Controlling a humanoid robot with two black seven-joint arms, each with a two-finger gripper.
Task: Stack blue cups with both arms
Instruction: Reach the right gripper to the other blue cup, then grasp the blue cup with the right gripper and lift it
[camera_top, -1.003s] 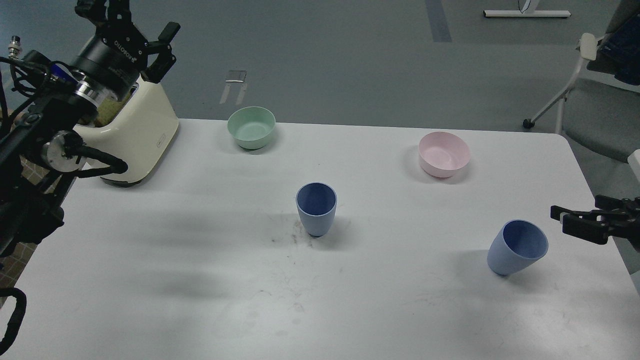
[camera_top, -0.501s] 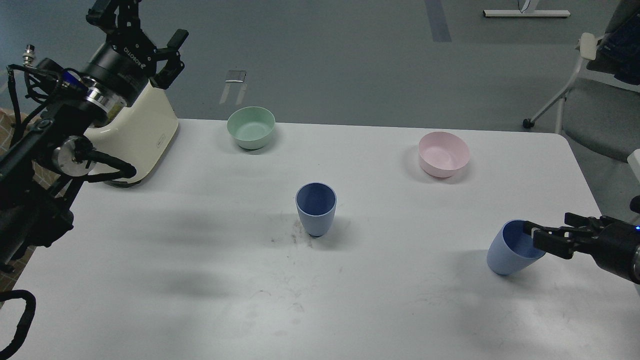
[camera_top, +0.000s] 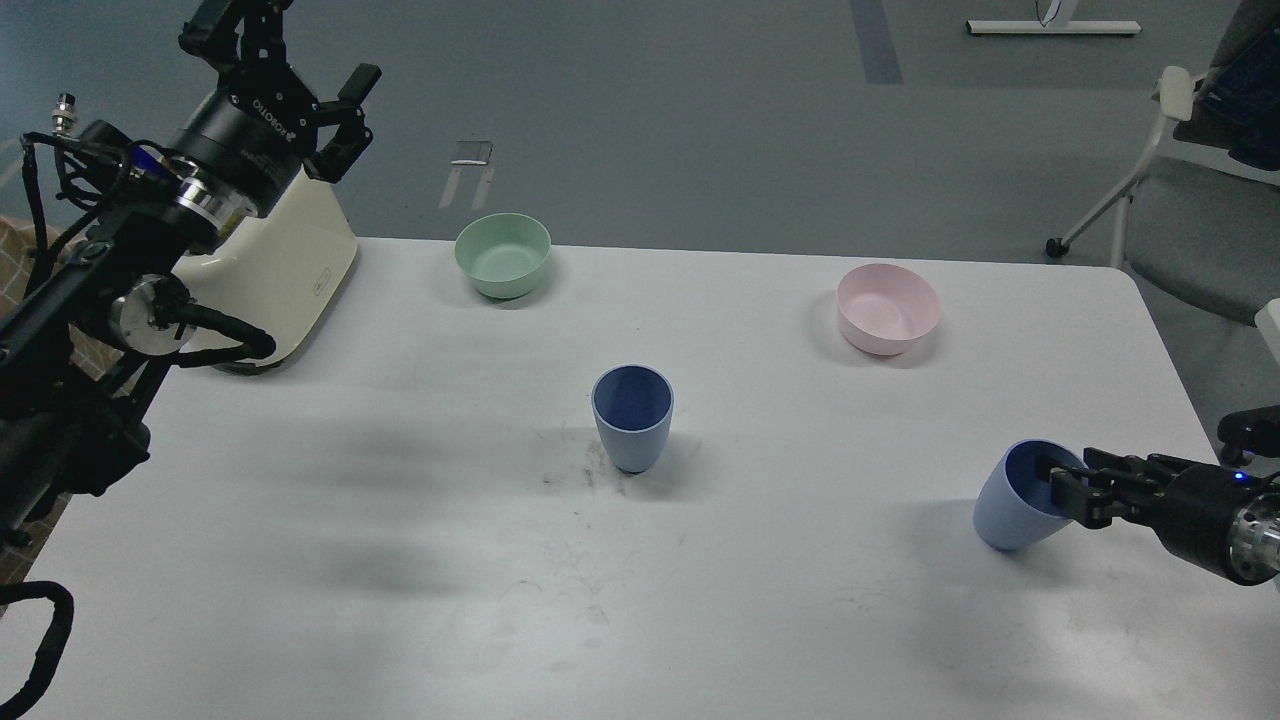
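Observation:
Next, the right gripper grabs the leaning blue cup by its rim (camera_top: 1060, 445) to stack it.
One blue cup (camera_top: 632, 418) stands upright at the middle of the white table (camera_top: 400, 560). The second blue cup (camera_top: 1012, 505) sits near the table's right edge, mouth leaning toward the right. My right gripper (camera_top: 1066, 482) comes in low from the right. Its fingers are apart at this cup's rim, with one fingertip (camera_top: 1056, 470) inside the mouth. My left gripper (camera_top: 292, 52) is open and empty, raised high at the far left above the cream appliance, far from both cups.
A cream appliance (camera_top: 285, 270) stands at the table's back left under my left arm. A mint-green bowl (camera_top: 502, 256) sits at the back centre and a pink bowl (camera_top: 888, 308) at the back right. A chair (camera_top: 1190, 160) stands beyond the right edge.
My right gripper has moved left from beside the right cup until its fingers reach the rim. My left arm has shifted slightly right and down. Both cups have stayed where they were.

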